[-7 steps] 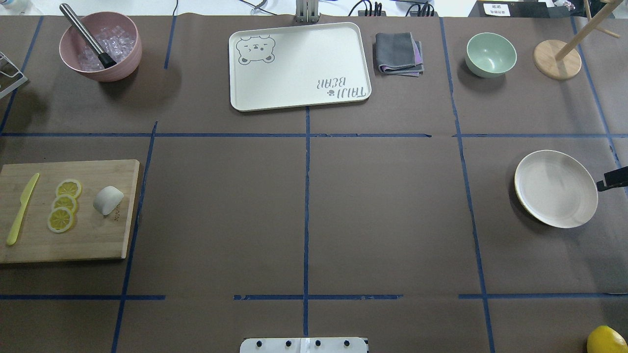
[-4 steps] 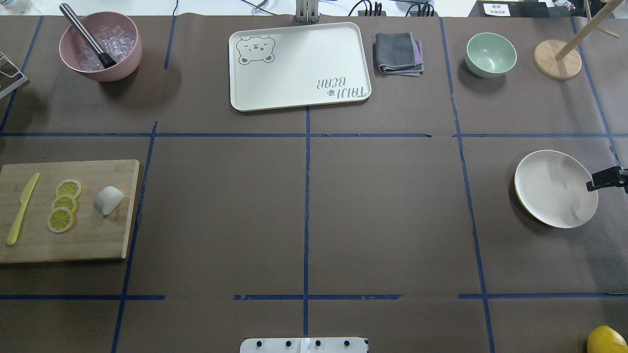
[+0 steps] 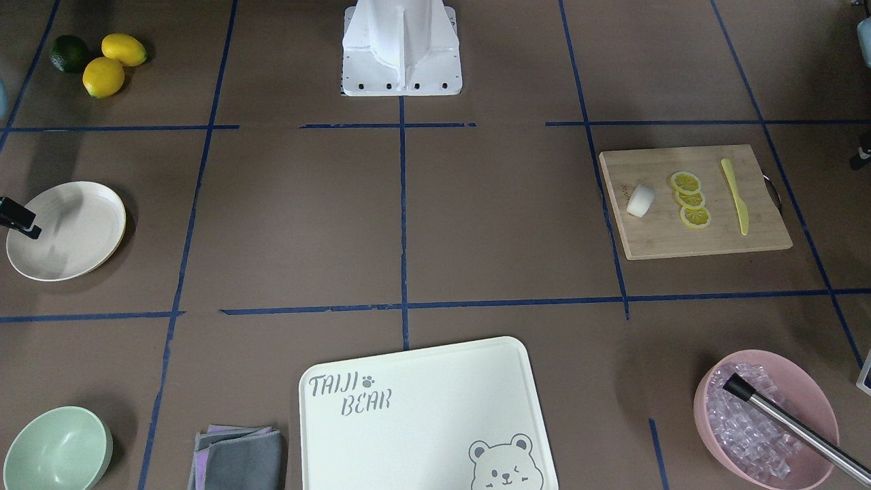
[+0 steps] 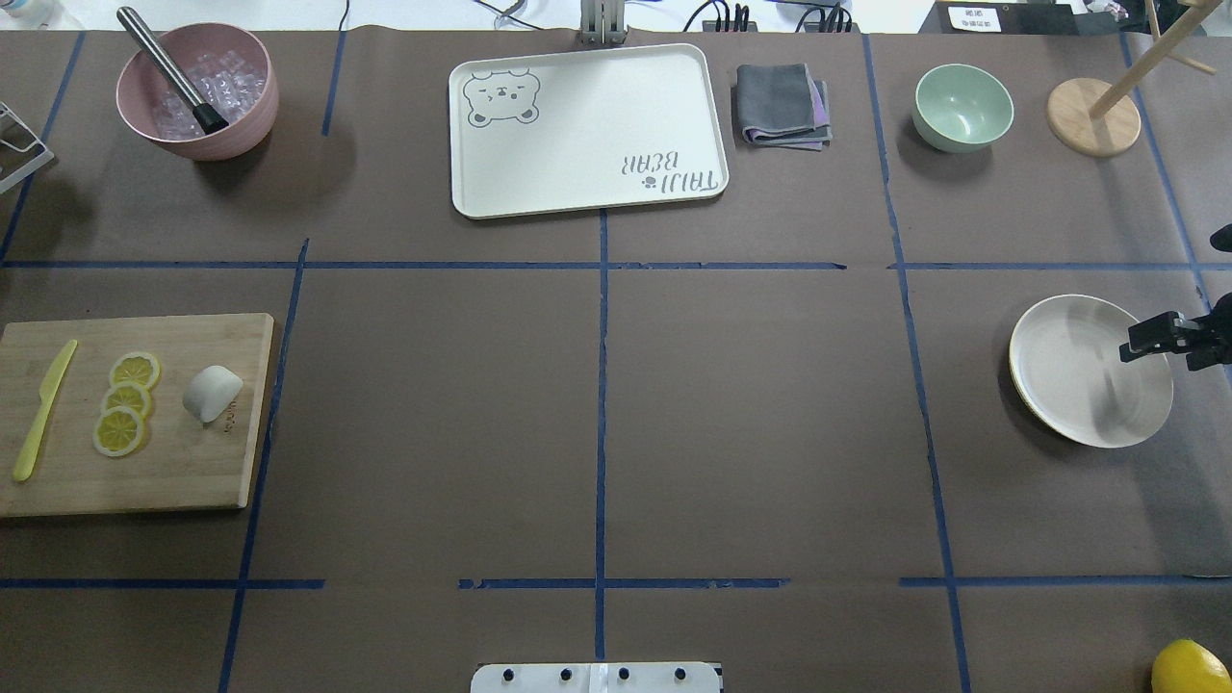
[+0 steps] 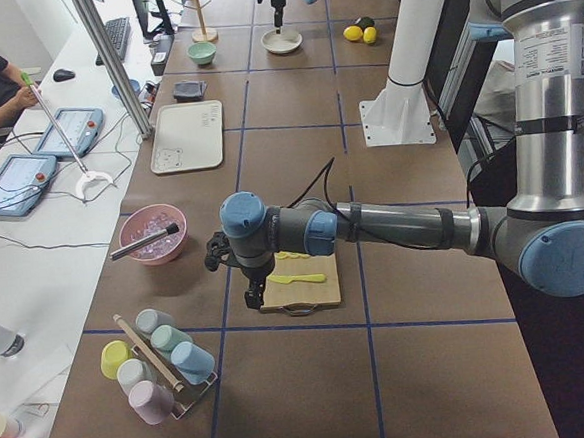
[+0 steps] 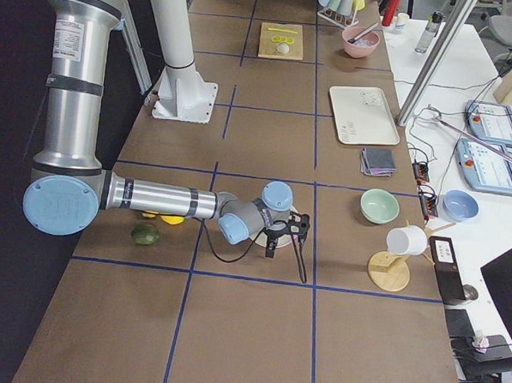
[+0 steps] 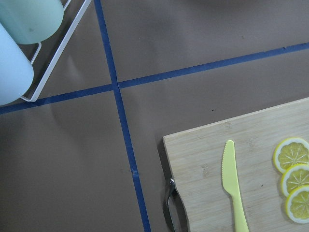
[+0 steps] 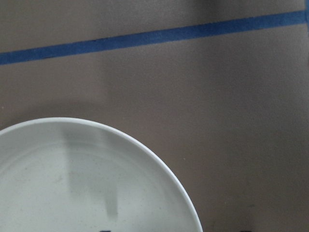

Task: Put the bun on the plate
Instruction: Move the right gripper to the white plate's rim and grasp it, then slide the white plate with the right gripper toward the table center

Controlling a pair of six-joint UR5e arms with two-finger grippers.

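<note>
The cream plate's bare middle should stay free for the bun, so my right gripper should next grab the plate by its rim.
The white bun lies on the wooden cutting board at the table's left, beside three lemon slices. The bun has nothing touching it. At the far right sits the cream plate, bare inside. My right gripper hovers over the plate's right rim, and its fingers stand apart with nothing between them. The right wrist view shows the plate's rim close below. My left gripper hangs past the board's knife end, and I cannot tell whether it is open or shut.
A yellow knife lies on the board's left. The bear tray, grey cloth, mint bowl and wooden stand line the far edge. A pink ice bowl stands at far left, a cup rack beyond the board.
My right gripper has come further in from the right edge and now reaches over the plate's rim. The bun and board have not moved.
</note>
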